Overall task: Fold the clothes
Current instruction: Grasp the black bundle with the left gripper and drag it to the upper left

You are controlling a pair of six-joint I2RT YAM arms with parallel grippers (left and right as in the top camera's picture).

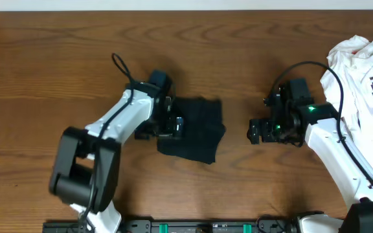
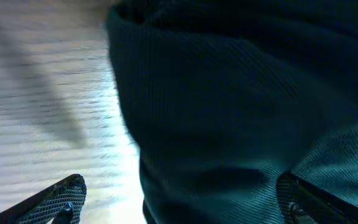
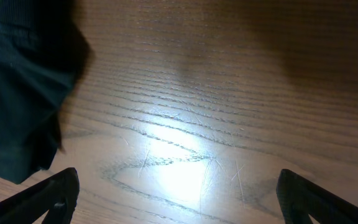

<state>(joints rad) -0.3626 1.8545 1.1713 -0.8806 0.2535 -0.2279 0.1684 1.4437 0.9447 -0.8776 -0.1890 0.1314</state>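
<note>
My left gripper pinches the dark folded garment (image 1: 196, 129) by its side edge (image 1: 162, 136) next, to move it aside still folded and set it down.
A dark folded garment (image 1: 196, 129) lies on the wooden table near the middle. My left gripper (image 1: 173, 124) is at its left edge, open, with one finger over the cloth (image 2: 241, 112) and the other over bare wood. My right gripper (image 1: 256, 131) is open and empty over bare table to the right of the garment, whose edge shows in the right wrist view (image 3: 17, 93). A heap of white clothes (image 1: 364, 71) lies at the far right.
The wooden table (image 1: 57, 65) stretches to the left and back. The white heap reaches the right edge, beside my right arm.
</note>
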